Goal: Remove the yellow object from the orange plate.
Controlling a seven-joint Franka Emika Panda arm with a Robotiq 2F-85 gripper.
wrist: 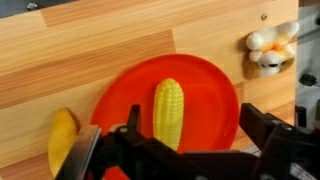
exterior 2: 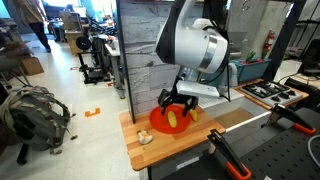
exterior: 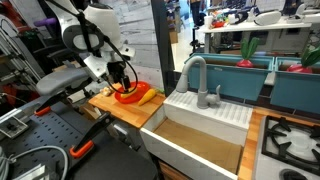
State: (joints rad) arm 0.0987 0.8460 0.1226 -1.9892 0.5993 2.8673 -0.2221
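Note:
The corn cob (exterior: 128,91) (wrist: 168,113) would stay on the orange plate if I lifted now, and my gripper would come up empty, because its fingers are still wide open above the cob.
The orange plate (wrist: 215,90) lies on a wooden counter. The yellow object (wrist: 168,112), a small corn cob, lies on the plate's middle, lengthwise in the wrist view. My gripper (wrist: 185,135) is open and empty, a little above the plate, with one dark finger on either side of the cob. In both exterior views the gripper (exterior: 122,78) (exterior 2: 177,103) hangs right over the plate (exterior: 128,98) (exterior 2: 158,123). The cob (exterior 2: 173,118) shows between the fingers.
A second yellow piece (wrist: 62,135) (exterior: 148,95) lies off the plate at its rim. A small white and yellow toy (wrist: 268,50) (exterior 2: 145,137) sits on the counter nearby. A white sink (exterior: 200,120) with a grey faucet (exterior: 195,78) adjoins the counter.

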